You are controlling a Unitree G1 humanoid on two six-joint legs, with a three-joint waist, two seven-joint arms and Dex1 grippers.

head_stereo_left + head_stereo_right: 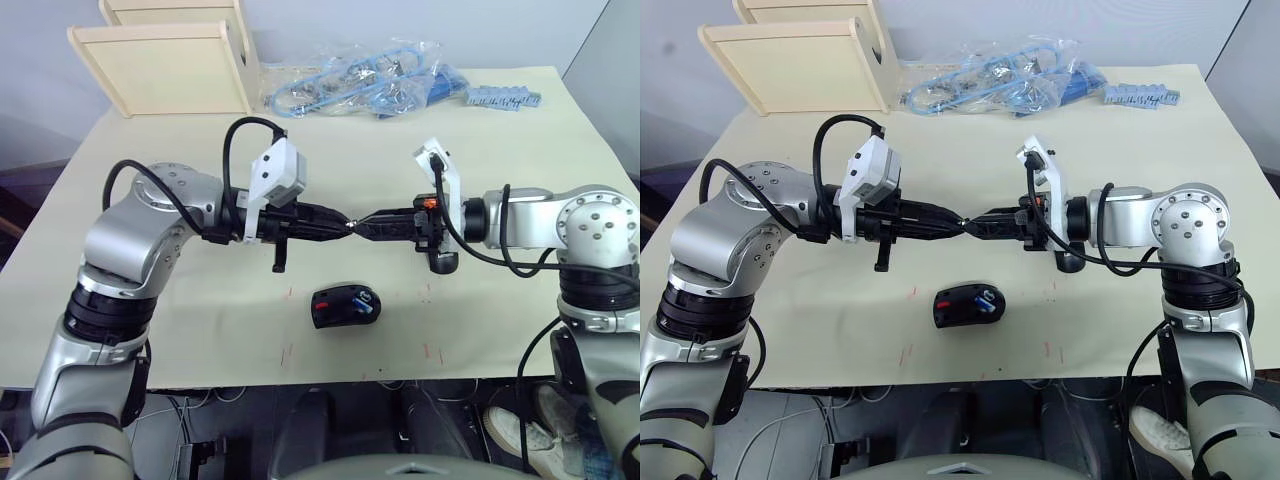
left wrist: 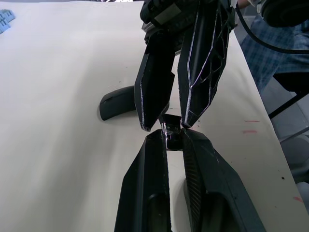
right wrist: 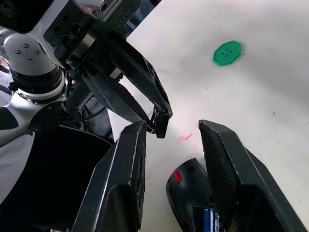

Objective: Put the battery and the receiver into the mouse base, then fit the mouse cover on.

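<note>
My right gripper should next grab the receiver by its black end, so its metal end stays free to enter the mouse base.
The mouse base, black with red inner parts, lies near the table's front edge, and the blue battery sits inside it. Above it my two grippers meet tip to tip. My left gripper is shut on the receiver, a tiny dark piece with a metal end. My right gripper is open, its fingertips standing on either side of the receiver. The mouse cover, a smooth black shell, rests on the table just beneath my right wrist.
A green disc lies on the table. At the back stand pale wooden boxes, a plastic bag of blue cables and a blue part. The table's front edge runs just below the mouse base.
</note>
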